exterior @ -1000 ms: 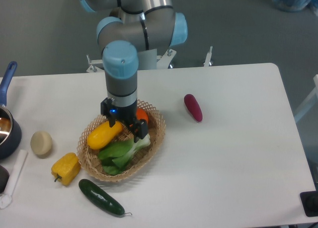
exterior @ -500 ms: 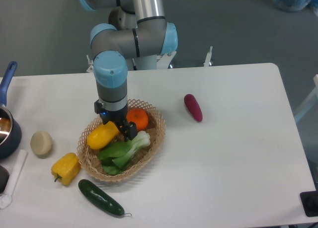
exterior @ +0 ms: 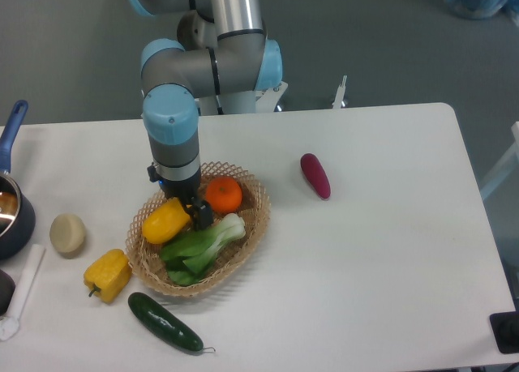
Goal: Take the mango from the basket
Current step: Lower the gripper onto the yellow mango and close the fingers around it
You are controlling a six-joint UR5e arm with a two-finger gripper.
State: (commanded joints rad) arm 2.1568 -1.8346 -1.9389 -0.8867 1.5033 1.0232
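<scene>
Next, the gripper grabs the mango by its end (exterior: 179, 210) beside the orange to pick the mango up.
The mango (exterior: 163, 221), smooth and yellow-orange, lies in the left half of the light tan wicker basket (exterior: 255, 220). My gripper (exterior: 183, 207) points straight down over the mango's upper right end, low inside the basket. Its jaws stand apart on either side of that end. One dark finger (exterior: 201, 215) shows between the mango and the orange; the other is mostly hidden behind the wrist. The mango rests on the basket floor.
An orange (exterior: 223, 194) and green bok choy (exterior: 200, 245) share the basket. Around it lie a yellow bell pepper (exterior: 108, 275), a cucumber (exterior: 165, 322), a potato (exterior: 67, 233) and a purple eggplant (exterior: 315, 176). A blue-handled pot (exterior: 11, 210) sits at the left edge.
The arm has swung left, carrying the gripper from above the basket's middle to the mango's right end. The orange, earlier half hidden, is now in full view. The mango has barely shifted.
</scene>
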